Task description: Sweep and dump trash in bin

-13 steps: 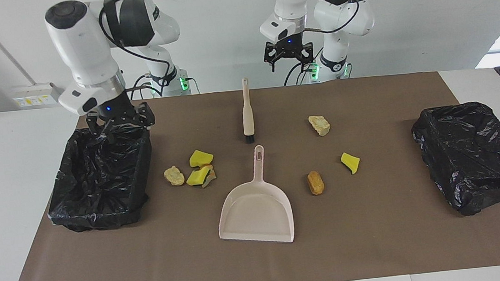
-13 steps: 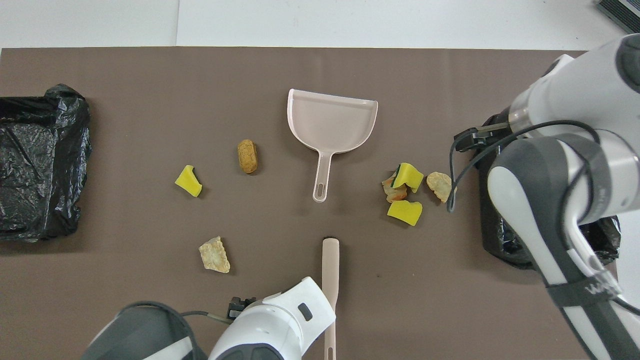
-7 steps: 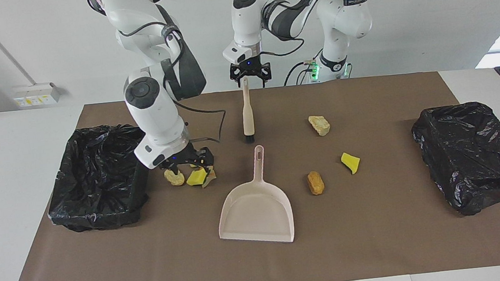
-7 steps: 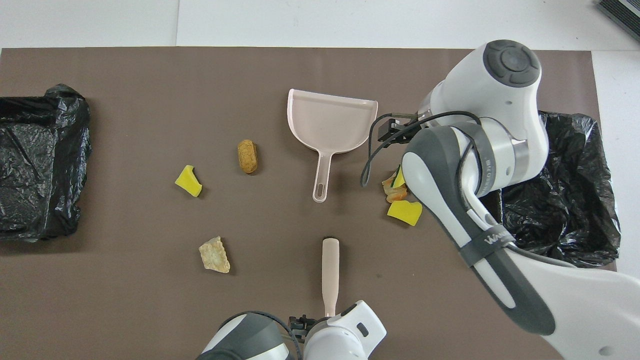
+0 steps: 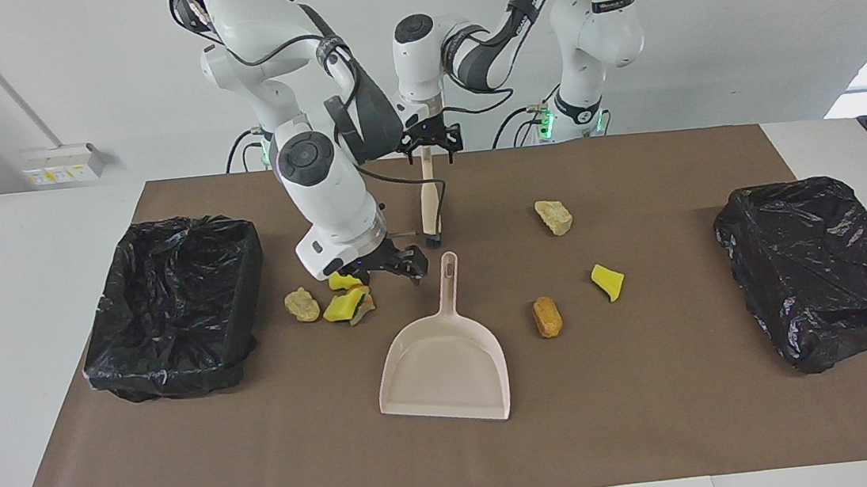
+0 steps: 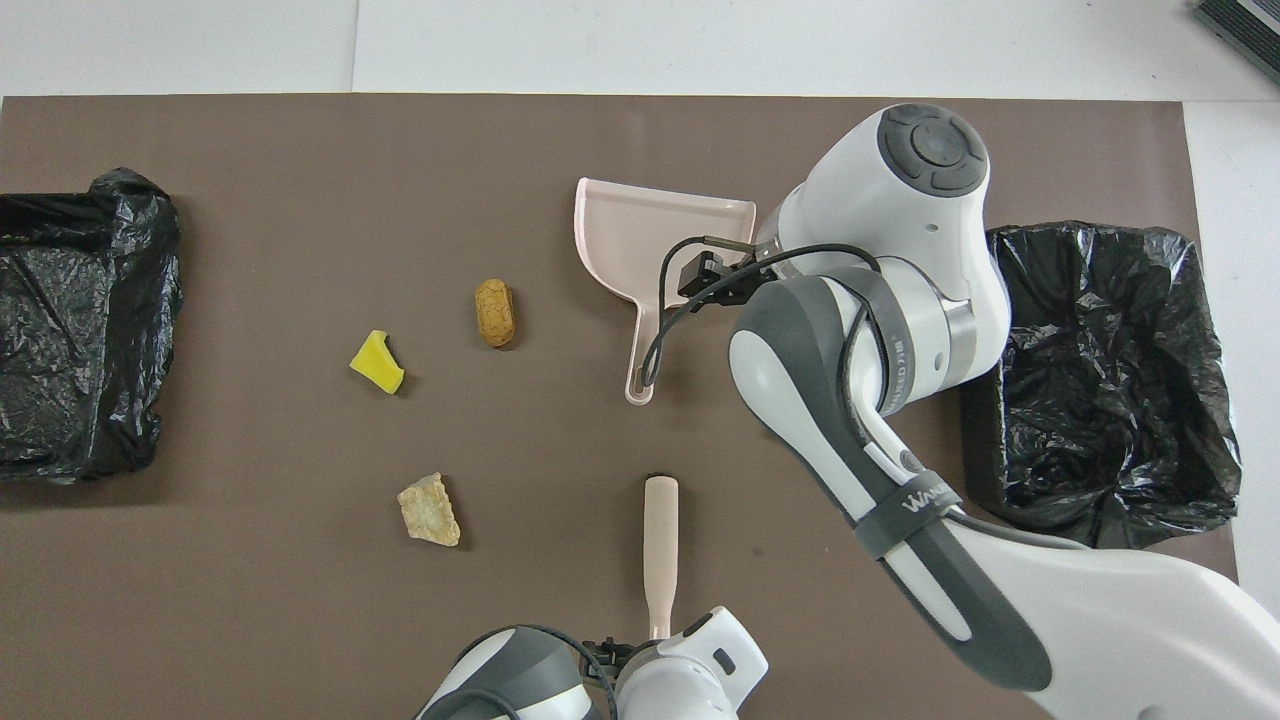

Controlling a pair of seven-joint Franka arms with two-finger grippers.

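My right gripper should grab the pink dustpan next by its narrow handle point(image 6: 642, 350), because the dustpan is far wider than my fingers.
The pink dustpan point(image 5: 445, 362) lies mid-mat with its handle pointing toward the robots. My right gripper point(image 5: 392, 271) is open and low over the mat, between that handle and a cluster of trash point(image 5: 344, 306) made of yellow wedges and a beige lump point(image 5: 301, 304). In the overhead view the right arm hides this cluster. The pink brush point(image 5: 428, 204) lies nearer the robots than the dustpan. My left gripper point(image 5: 431, 152) is open, its fingers on either side of the brush handle's end. Toward the left arm's end lie a beige lump point(image 5: 554, 217), a yellow wedge point(image 5: 608, 281) and an orange-brown piece point(image 5: 547, 317).
Two bins lined with black bags stand on the brown mat. One bin point(image 5: 169, 305) is at the right arm's end, beside the trash cluster. The other bin point(image 5: 826, 269) is at the left arm's end. White table point(image 5: 28, 330) surrounds the mat.
The right arm swung from over the bin at its end, past the trash cluster, to beside the dustpan handle. The left gripper came down onto the brush handle's end.
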